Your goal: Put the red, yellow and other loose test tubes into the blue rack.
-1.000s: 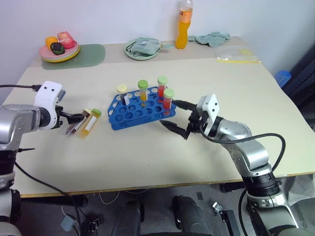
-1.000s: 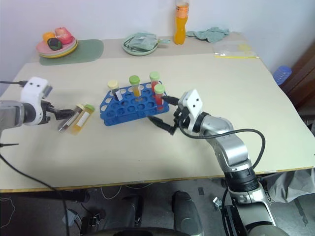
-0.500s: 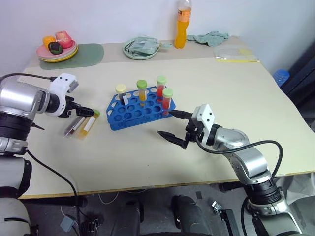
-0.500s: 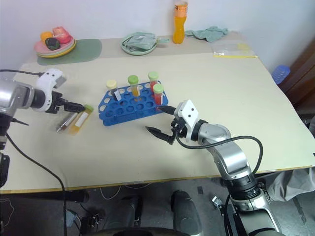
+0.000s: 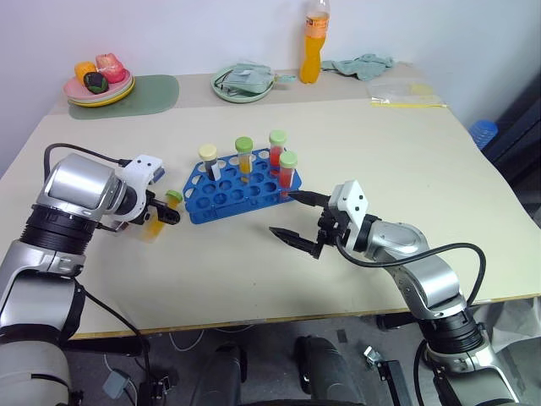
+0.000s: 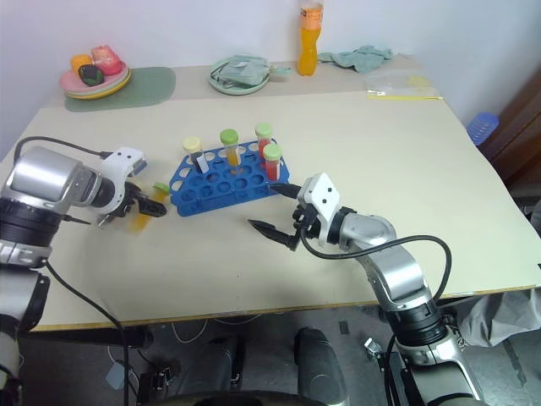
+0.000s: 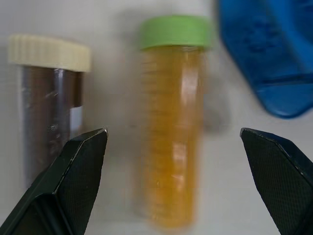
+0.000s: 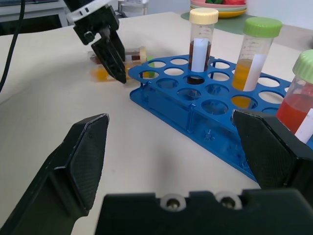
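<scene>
I need to close my left gripper on the yellow-orange tube now. Its fingers are beside the tube's sides in the left wrist view.
The blue rack [image 5: 241, 188] stands mid-table with several capped tubes upright in it: a dark one with a cream cap [image 5: 208, 156], a yellow one [image 5: 244, 150] and two red ones [image 5: 287, 166]. Two loose test tubes lie left of the rack. In the left wrist view they are the yellow-orange tube with a green cap [image 7: 171, 122] and the maroon tube with a cream cap [image 7: 51, 98]. My left gripper [image 7: 172, 132] hangs open over the yellow-orange tube, one finger on each side of it. My right gripper [image 5: 292, 216] is open and empty just in front of the rack's right end.
At the table's back stand an orange drink bottle [image 5: 316, 42], a green plate with a cloth [image 5: 243, 83], a plate of toy food [image 5: 100, 80] on a green mat, a crumpled cloth [image 5: 363, 65] and a plastic bag [image 5: 406, 93].
My left gripper has swung right and down, from left of the lying tubes to over them, pointing more steeply down. The right gripper has drawn back slightly from the rack, then held still.
</scene>
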Motion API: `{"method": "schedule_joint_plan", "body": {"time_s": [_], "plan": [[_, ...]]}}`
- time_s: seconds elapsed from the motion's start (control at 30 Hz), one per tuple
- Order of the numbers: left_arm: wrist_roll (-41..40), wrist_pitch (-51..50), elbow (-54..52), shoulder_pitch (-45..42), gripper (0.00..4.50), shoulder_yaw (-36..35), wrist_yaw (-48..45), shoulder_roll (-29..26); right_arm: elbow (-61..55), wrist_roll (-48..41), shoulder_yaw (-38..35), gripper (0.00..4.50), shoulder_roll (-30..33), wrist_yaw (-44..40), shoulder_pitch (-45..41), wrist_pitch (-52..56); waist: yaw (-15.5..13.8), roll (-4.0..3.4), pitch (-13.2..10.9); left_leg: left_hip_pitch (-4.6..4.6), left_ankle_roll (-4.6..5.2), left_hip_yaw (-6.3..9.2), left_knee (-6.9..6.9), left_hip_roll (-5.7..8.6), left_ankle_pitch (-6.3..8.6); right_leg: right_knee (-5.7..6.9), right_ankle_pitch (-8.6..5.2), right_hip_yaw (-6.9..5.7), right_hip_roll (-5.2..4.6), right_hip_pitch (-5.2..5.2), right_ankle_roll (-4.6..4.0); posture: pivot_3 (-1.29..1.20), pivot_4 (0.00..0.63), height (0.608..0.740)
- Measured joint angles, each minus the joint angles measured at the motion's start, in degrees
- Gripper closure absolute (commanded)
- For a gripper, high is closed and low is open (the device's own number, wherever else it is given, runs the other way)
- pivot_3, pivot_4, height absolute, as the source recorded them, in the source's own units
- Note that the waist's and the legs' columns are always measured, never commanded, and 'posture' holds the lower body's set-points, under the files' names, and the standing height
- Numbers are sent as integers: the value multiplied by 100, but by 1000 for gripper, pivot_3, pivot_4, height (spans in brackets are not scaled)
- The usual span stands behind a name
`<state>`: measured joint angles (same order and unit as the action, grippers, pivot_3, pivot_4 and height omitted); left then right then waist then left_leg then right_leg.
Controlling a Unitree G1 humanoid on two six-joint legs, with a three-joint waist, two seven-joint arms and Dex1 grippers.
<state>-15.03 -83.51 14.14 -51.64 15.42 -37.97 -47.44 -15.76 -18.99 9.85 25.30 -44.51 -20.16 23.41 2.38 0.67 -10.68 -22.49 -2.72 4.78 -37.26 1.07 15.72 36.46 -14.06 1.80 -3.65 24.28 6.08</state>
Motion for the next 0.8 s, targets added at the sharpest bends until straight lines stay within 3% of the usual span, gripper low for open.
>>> {"method": "schedule_joint_plan", "body": {"time_s": [0.07, 0.27, 0.4, 0.5, 0.6, 0.7, 0.8], "plan": [[40, 23, 74, 7, 838, -121, 176, 122, 0, 20, 22, 0, -1, 3, 0, 0, -2, 0, 0, 0, 0, 0, -2, 0, 0, 1, 0, 0, 0, 0, 0, 0, 150, 740], [62, 47, 131, 119, 3664, -237, 379, 275, 0, 25, 74, 0, -2, 17, 0, 1, -2, 0, 0, 0, -2, 0, -3, 1, -1, 4, 0, 0, -1, 0, 0, 0, 150, 740], [44, 41, -20, 248, 3742, -312, 411, 230, -2, 25, 75, 0, 2, 25, -1, 3, 6, 0, 0, 1, -2, 0, -3, 1, -1, 9, 0, 1, -1, 2, 0, 0, 150, 740], [-98, 12, -552, 605, 3742, -479, 285, -105, -31, 27, 77, 0, 31, 31, 18, 11, 19, 1, 0, 0, -4, -5, -1, 1, -2, 21, 0, 11, 0, 14, 0, 0, 150, 740], [-251, 679, -1496, 1443, 3742, -1549, 174, -529, -106, 27, 37, 0, 99, 68, 106, 45, 16, 2, 0, 2, -6, -5, 4, -1, -3, 32, -3, 33, -3, 28, -3, 0, 150, 740], [-383, 1774, -2659, 2133, 3742, -3125, 326, -162, -125, 27, -13, 0, 121, 144, 158, 92, -61, 4, 1, 2, -12, -9, -3, 1, -6, 29, -2, 38, -10, 26, -3, 0, 150, 740], [-878, 2537, -4031, 2557, 3742, -4055, 542, 985, -83, 37, -22, 0, 34, 263, 153, 108, -198, 10, 5, 8, -13, -23, -16, 8, -5, 24, -1, 37, -19, 5, -1, 0, 150, 740]]}}
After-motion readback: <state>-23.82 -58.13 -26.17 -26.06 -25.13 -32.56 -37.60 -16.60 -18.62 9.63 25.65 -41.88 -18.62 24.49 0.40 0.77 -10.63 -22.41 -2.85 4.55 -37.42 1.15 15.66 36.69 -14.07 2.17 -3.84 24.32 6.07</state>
